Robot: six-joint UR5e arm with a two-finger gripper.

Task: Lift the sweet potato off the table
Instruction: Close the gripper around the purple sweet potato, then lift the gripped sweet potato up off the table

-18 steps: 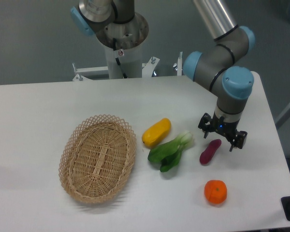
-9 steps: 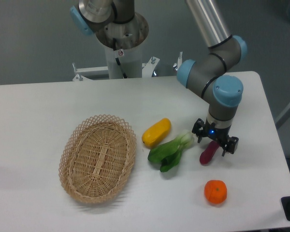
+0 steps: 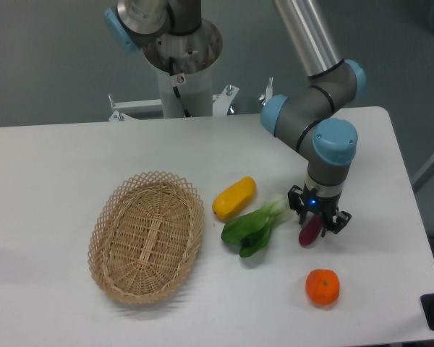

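My gripper is going to grab the sweet potato by its upper end [image 3: 317, 223] next, so that it can pick the sweet potato up off the table.
The sweet potato [image 3: 307, 234], a small dark reddish-purple tuber, lies on the white table [image 3: 72, 166] right of the leafy green. My gripper [image 3: 317, 220] hangs straight over its upper half, hiding that part. Its two fingers stand open on either side of the tuber, low near the tabletop. Only the sweet potato's lower end shows below the fingers. Whether the fingers touch it I cannot tell.
A green leafy vegetable [image 3: 254, 228] lies just left of the gripper, with a yellow oblong vegetable [image 3: 233, 198] beyond it. A wicker basket [image 3: 146, 236] sits at the left. An orange [image 3: 322, 286] rests near the front edge. The robot base [image 3: 182, 69] stands at the back.
The gripper has moved left and down from beside the sweet potato to straddle it, and its fingers have drawn closer together. The sweet potato has stayed in place.
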